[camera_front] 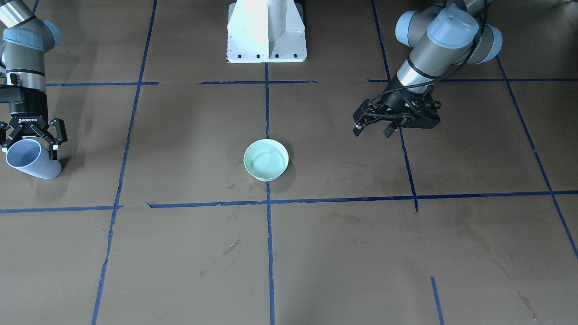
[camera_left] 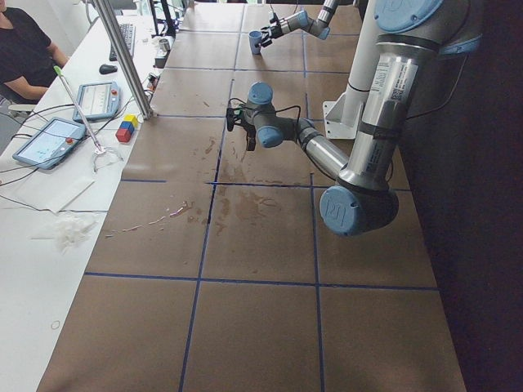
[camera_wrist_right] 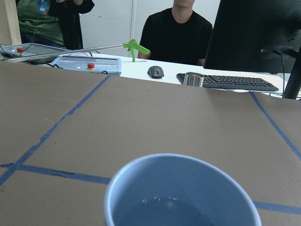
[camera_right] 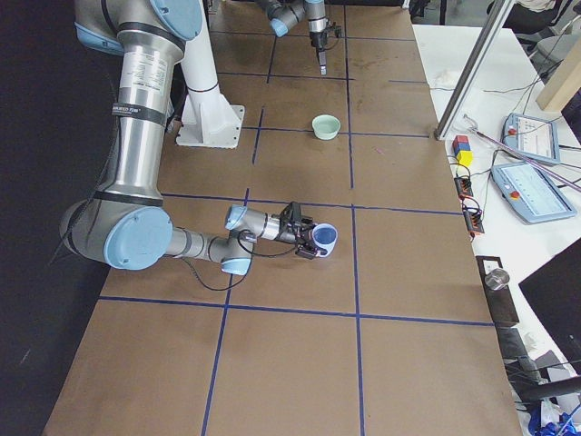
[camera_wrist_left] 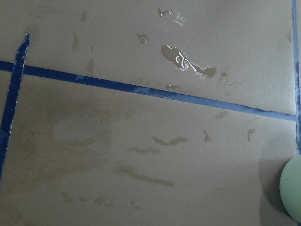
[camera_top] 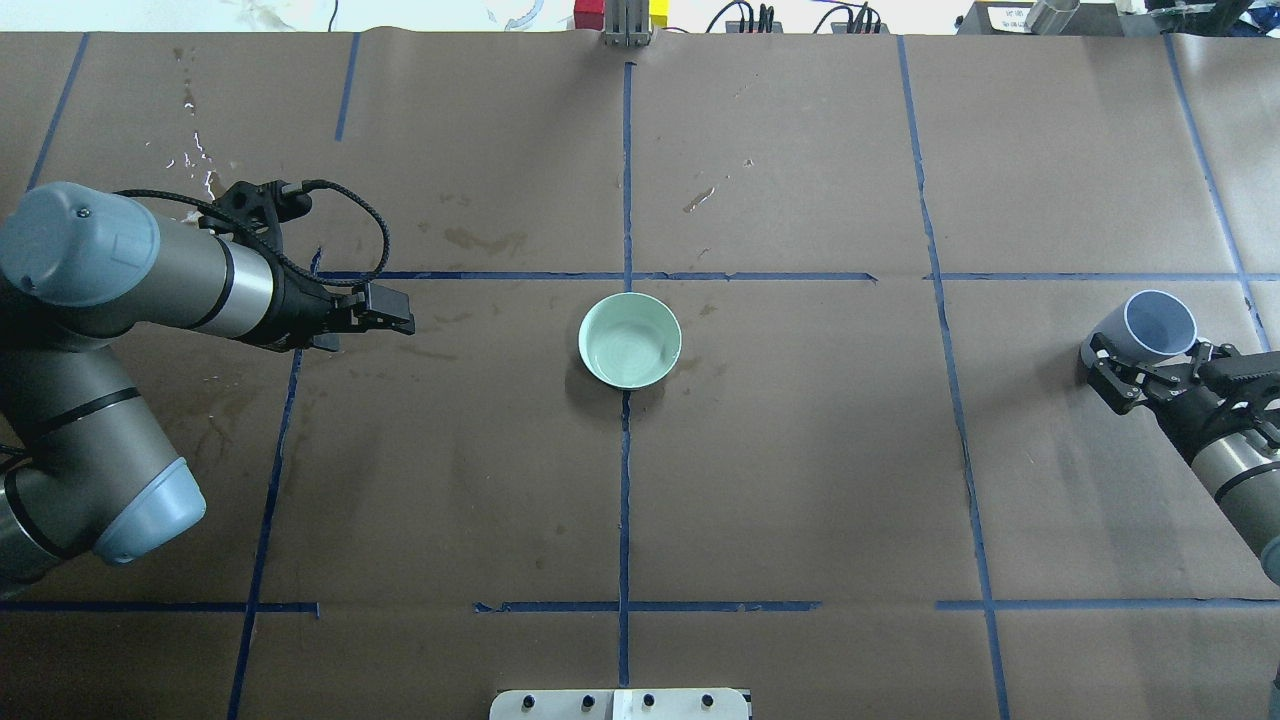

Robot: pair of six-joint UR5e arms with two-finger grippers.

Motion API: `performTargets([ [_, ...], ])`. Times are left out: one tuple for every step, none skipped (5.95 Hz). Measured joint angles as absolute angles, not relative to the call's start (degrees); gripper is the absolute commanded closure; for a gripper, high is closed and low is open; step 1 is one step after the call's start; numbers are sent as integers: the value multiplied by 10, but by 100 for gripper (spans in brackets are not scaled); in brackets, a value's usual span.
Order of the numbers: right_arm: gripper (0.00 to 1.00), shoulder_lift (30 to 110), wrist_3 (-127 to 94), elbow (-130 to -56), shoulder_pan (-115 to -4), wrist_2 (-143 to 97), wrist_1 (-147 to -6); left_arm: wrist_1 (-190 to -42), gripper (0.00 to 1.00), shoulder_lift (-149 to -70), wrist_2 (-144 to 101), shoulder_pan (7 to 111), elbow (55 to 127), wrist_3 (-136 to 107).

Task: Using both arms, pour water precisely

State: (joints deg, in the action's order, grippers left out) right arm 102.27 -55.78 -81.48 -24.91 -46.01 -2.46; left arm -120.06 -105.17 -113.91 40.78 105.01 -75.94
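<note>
The blue cup needs to be grabbed around its body (camera_front: pixel 39 162) by my right gripper next, to pour water into the mint-green bowl (camera_front: pixel 266 160).
A pale blue-grey cup (camera_top: pixel 1160 322) with a little water in it stands at the table's right end; it also shows in the front view (camera_front: pixel 25 155) and fills the bottom of the right wrist view (camera_wrist_right: pixel 181 193). My right gripper (camera_top: pixel 1150 358) lies level behind the cup with its jaws spread wide on either side of it; it looks open (camera_front: pixel 30 149). A mint-green bowl (camera_top: pixel 630 340) sits at the table's middle (camera_front: pixel 266 159). My left gripper (camera_top: pixel 405 322) hangs low, well left of the bowl, with its fingers apart and empty (camera_front: pixel 359 128).
The brown paper table cover (camera_top: pixel 800 480) is marked with blue tape lines and has damp stains and droplets at the left (camera_wrist_left: pixel 183 61). The white pedestal base (camera_front: pixel 266 31) stands behind the bowl. An operators' desk with tablets and a keyboard lies beyond the far edge (camera_wrist_right: pixel 225 81).
</note>
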Motion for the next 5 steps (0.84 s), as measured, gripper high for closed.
performTargets([
  [1,1020,-557,-812,-251,-462,-25,-1201,0,-1051,-1139,408,1050,-759],
  [1,1018,-557,-810,-254,-464,-25,-1201,0,-1051,-1139,408,1051,-759],
  [8,1014,-557,-806,-257,-466,-25,-1201,0,-1051,-1139,408,1051,-759],
  [34,1009,-557,-801,-260,-469,-24,-1201,0,-1051,-1139,408,1051,-759],
  [51,1007,-556,-800,-262,-470,-24,-1200,0,-1051,-1139,408,1053,-759],
])
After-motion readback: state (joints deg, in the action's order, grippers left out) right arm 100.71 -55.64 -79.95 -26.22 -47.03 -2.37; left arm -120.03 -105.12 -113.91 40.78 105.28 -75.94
